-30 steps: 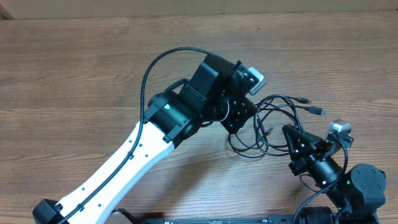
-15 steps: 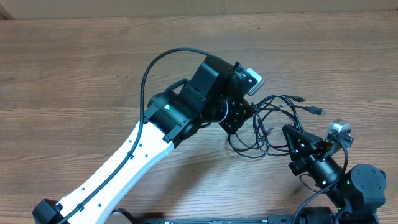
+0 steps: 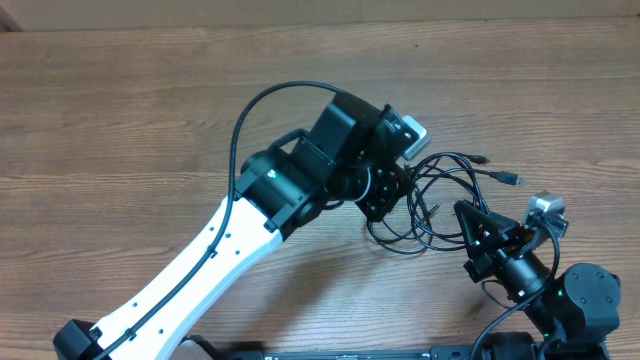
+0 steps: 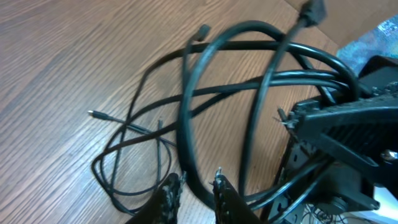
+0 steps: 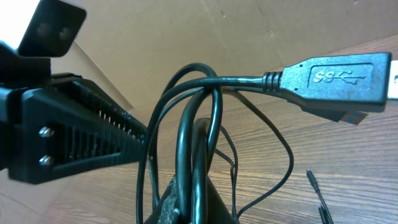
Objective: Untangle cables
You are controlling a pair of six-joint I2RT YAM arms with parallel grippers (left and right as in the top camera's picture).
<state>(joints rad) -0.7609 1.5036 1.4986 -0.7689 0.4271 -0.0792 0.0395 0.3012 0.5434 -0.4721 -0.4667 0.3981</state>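
Note:
The thick cable at the tangle's edge (image 3: 411,196) (image 4: 196,188) needs to be untangled, so my left gripper should grab only that cable next, apart from the other cables.
The cables (image 3: 440,190) lie as a loose black tangle on the wooden table, right of centre. Two plug ends (image 3: 512,179) stick out to the right. My left gripper (image 3: 392,200) sits at the tangle's left edge. In the left wrist view its jaws (image 4: 194,182) stand narrowly apart, and a thick cable (image 4: 186,124) fills the gap between them. My right gripper (image 3: 463,212) points into the tangle from the lower right. It is shut (image 5: 189,186) on two raised strands (image 5: 205,124). A USB plug (image 5: 336,74) hangs close to that camera.
The left arm's own thick wire (image 3: 250,110) arches over the table to the left of its wrist. The right arm's base (image 3: 585,295) sits at the lower right corner. Thin plug tips (image 5: 314,183) lie on the wood to the right. The table's far edge (image 3: 300,25) runs along the top.
My left gripper has edged slightly to the right, into the tangle. The right arm and the cables it holds have stayed where they were.

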